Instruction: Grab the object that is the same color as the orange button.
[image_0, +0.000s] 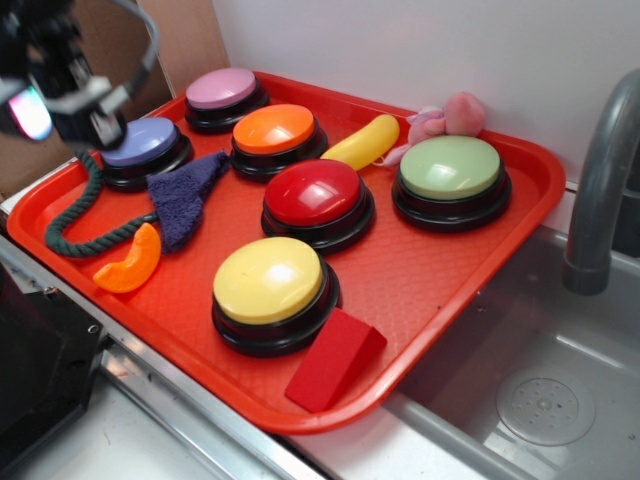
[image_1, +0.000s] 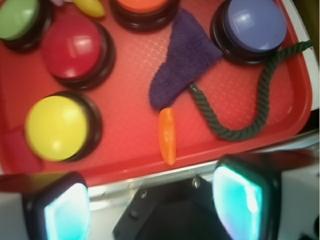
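Observation:
My gripper is to pinch the orange slice across its two flat sides next, because the slice curves along its outer edge.
The small orange crescent slice (image_0: 130, 264) lies on the red tray (image_0: 420, 290) near its front left edge, beside a purple cloth (image_0: 186, 198). It also shows in the wrist view (image_1: 167, 135), edge-on. The orange button (image_0: 275, 132) stands at the back middle of the tray; only its lower edge shows in the wrist view (image_1: 142, 6). My gripper (image_0: 60, 108) hangs high above the tray's front left edge, near the orange slice. In the wrist view my gripper (image_1: 150, 205) is open and empty, with the slice ahead of it between the two fingers.
On the tray also stand a red button (image_0: 318, 195), yellow button (image_0: 270, 283), green button (image_0: 450, 172) and pink-purple button (image_0: 222, 92). A yellow banana toy (image_0: 364, 141), red wedge block (image_0: 333, 358), green rope (image_0: 80, 222) and pink plush (image_0: 450, 115) lie there. A sink (image_0: 540, 390) and faucet (image_0: 600, 190) are right.

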